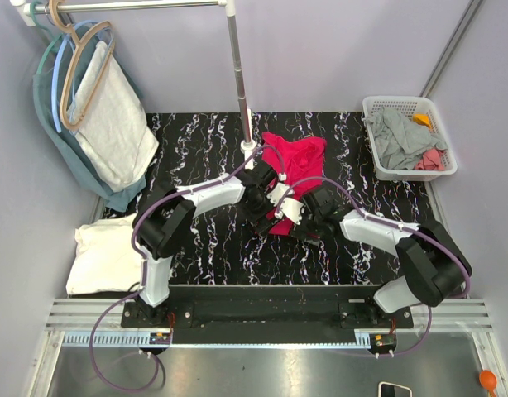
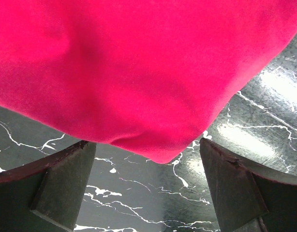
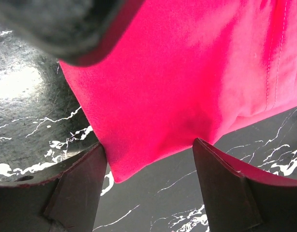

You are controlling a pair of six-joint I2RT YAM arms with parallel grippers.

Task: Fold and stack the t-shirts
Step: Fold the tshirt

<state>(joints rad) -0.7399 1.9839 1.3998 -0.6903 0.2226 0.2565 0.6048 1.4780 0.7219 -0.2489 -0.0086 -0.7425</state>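
Observation:
Next, my left gripper takes hold of the rounded corner of the near edge of the crimson red t-shirt to fold that edge over.
A crimson red t-shirt lies crumpled in the middle of the black marbled table. Both grippers meet low over its near edge. My left gripper is open, and in its wrist view a rounded red fold hangs just ahead of the gap between the dark fingers. My right gripper is open too; a red corner lies between its fingers, which stand apart on either side. A folded cream-white t-shirt lies at the table's left edge.
A white basket at the back right holds grey and pink garments. A rack pole stands just left of the red shirt. Hangers at the back left carry a speckled pale cloth and a teal garment.

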